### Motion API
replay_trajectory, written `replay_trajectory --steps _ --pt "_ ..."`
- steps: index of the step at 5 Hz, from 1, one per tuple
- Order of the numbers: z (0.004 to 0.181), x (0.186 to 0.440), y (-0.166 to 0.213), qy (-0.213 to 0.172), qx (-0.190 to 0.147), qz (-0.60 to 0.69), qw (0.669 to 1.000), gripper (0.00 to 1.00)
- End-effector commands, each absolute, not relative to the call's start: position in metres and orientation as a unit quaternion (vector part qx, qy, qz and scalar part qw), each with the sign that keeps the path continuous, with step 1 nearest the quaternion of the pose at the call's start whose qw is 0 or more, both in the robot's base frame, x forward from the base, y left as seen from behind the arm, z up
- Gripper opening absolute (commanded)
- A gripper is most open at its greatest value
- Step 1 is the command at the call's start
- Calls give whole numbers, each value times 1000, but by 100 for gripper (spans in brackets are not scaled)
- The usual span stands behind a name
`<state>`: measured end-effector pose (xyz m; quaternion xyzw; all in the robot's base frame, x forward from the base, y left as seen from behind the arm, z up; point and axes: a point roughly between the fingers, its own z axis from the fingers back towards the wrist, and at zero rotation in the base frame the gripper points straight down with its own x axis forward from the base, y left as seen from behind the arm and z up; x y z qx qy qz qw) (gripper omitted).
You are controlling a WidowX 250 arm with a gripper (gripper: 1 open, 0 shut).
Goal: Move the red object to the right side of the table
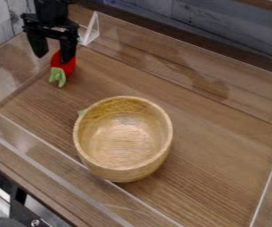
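Observation:
The toy fruit needs to move across the table, so my gripper next needs to grab it by its red body above the leafy stem.
The red object lies on the table at the far left, a small glossy red toy fruit with its light green leafy stem pointing toward the front. My gripper hangs open just above and slightly behind it, black fingers spread to either side of the fruit's upper end. Nothing is held. The far part of the fruit is hidden behind the fingers.
A round light wooden bowl stands in the middle front of the table. Low clear acrylic walls border the tabletop. A clear acrylic wedge-like piece leans at the back left.

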<state>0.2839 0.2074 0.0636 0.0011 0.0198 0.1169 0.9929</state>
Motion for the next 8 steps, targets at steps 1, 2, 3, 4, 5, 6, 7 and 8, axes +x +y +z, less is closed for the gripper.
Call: replay_trajectory --steps 1,2,3,4,5,6,7,8 --pt "76 292 213 -4 16 144 989 100" --pt "69 294 209 -1 15 170 985 100" --pt "64 295 195 4 15 146 989 100" --pt "61 299 181 6 16 122 992 100" --pt "69 307 175 6 16 103 995 100" --pt "75 314 175 6 15 90 996 100" --pt "77 319 177 9 14 81 997 100" --pt "71 315 182 12 12 97 995 100"
